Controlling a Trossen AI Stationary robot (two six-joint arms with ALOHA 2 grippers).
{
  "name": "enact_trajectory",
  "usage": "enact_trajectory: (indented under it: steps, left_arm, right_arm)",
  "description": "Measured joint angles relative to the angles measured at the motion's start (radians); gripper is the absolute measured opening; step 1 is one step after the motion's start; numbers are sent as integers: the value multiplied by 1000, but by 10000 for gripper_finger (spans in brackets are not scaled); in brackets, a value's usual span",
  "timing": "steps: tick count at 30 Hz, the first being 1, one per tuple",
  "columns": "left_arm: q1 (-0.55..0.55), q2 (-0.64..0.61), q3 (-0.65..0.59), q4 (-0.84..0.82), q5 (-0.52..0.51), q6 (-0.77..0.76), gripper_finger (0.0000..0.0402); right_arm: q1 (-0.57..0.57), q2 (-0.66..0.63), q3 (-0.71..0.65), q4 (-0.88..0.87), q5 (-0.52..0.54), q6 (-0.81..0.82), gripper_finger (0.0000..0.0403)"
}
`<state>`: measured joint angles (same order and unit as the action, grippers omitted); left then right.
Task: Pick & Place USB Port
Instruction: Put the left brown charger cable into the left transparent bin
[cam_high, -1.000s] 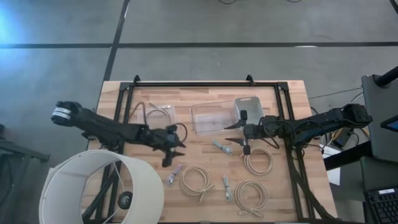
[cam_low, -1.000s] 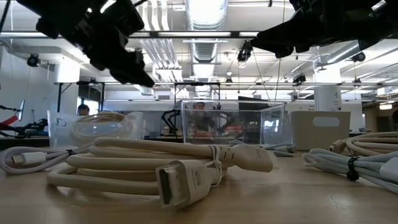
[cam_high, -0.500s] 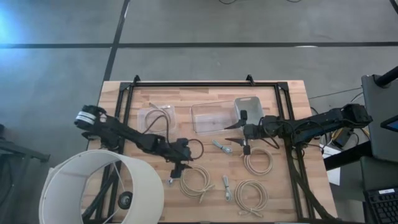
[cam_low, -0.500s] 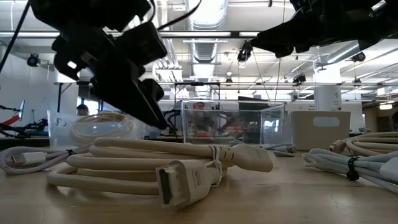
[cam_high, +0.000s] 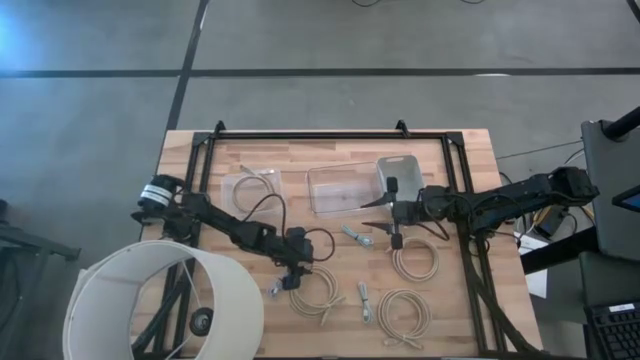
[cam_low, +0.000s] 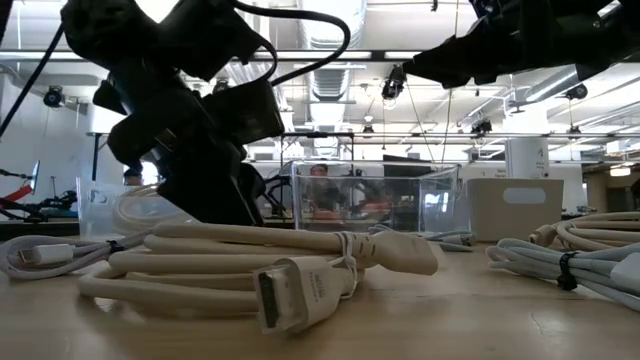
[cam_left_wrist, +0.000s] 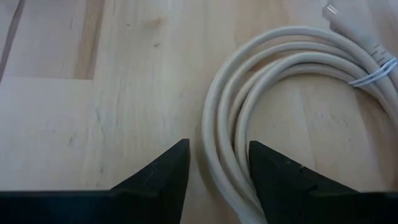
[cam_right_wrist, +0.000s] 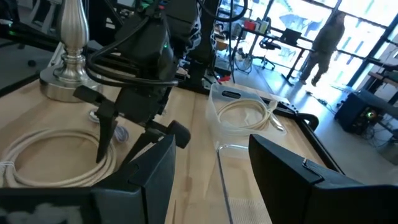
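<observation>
The USB cable coil (cam_high: 316, 291) would be caught now, as my left gripper's fingers are beside the cream cable strands, down near the wood, so I will close them.
A cream charger cable coil (cam_high: 316, 291) lies flat on the wooden table, near its near edge; in the low view the charger cable coil (cam_low: 200, 262) shows its plug (cam_low: 295, 295) in front. My left gripper (cam_high: 292, 279) is open and low over the coil's left edge. In the left wrist view my left gripper (cam_left_wrist: 217, 168) has the charger cable coil's (cam_left_wrist: 267, 93) outer strands between its fingers. My right gripper (cam_high: 383, 229) hangs open above the table right of the middle, holding nothing; its fingers frame the right wrist view (cam_right_wrist: 211, 168). My left gripper comes at the coil from above, pointing down, one finger (cam_left_wrist: 165, 177) outside the coil's left edge (cam_left_wrist: 214, 149) and the other finger (cam_left_wrist: 277, 177) inside its loop. Whether the fingers touch the cable I cannot tell.
Two more coils (cam_high: 404, 315) (cam_high: 415, 262) and two small tied cable bundles (cam_high: 355, 237) lie on the right half. A small clear tub holding a cable (cam_high: 252, 187) and a larger clear tub (cam_high: 340, 188) stand toward the far edge. A white lampshade (cam_high: 165, 300) overhangs the near left corner.
My left arm has swung toward the table's right and near edge and come down, from above the middle left of the table to the left edge of the near coil. It has stayed open. The right arm and the cables have kept still.
</observation>
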<state>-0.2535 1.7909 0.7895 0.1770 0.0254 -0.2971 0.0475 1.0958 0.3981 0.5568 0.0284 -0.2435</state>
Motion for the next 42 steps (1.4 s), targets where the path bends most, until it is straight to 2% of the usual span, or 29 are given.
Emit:
enact_trajectory:
  steps: [4, 10, 16, 23, 33, 42]
  left_arm:
    - [0, 3, 0, -3, -2, -1, 144]
    - [0, -20, 0, -6, 2, -4, 46]
    - [-2, -104, -6, -28, -22, -1, 39]
    - [-9, -290, -5, -78, -189, 67, 53]
    - [-10, -535, -5, -406, -559, 86, 45]
    - [-11, -714, -5, -587, -812, 77, 47]
  right_arm:
    - [0, 0, 0, 0, 0, -4, 201]
    - [0, 0, 7, 1, 0, -43, 201]
    - [0, 0, 19, 3, 0, -45, 201]
    - [0, 0, 20, 1, 0, -45, 201]
    - [0, 0, 20, 0, 0, -21, 201]
    - [0, 0, 20, 0, 0, -18, 201]
